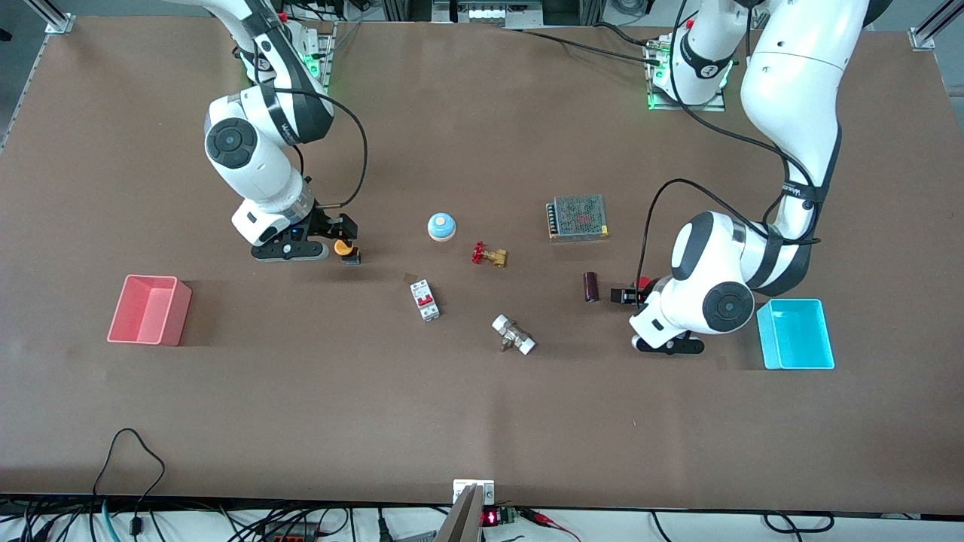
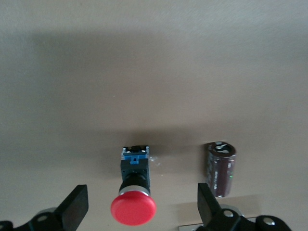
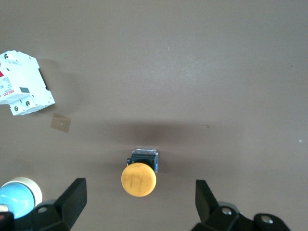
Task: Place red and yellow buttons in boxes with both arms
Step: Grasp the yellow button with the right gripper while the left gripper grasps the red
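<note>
My left gripper grabs the red button's black neck (image 2: 135, 180) next, to place the button in the cyan bin.
The red button (image 1: 642, 284) sits on the table, and my left gripper (image 1: 629, 295) is low over it. In the left wrist view the red cap (image 2: 133, 210) lies between the open fingers (image 2: 76, 206), untouched. The orange-yellow button (image 1: 344, 248) sits on the table under my right gripper (image 1: 348, 242). In the right wrist view its cap (image 3: 138, 179) lies between the open fingers (image 3: 74, 198), also untouched. The pink-red bin (image 1: 149, 309) stands at the right arm's end of the table. The cyan bin (image 1: 796, 333) stands at the left arm's end. Both bins look empty.
A dark cylinder (image 1: 591, 287) lies close beside the red button. It also shows in the left wrist view (image 2: 220, 169). A light-blue dome (image 1: 442, 226), a brass valve (image 1: 489, 255), a grey mesh-topped box (image 1: 578, 217), a white breaker (image 1: 425, 299) and a metal fitting (image 1: 514, 335) lie mid-table.
</note>
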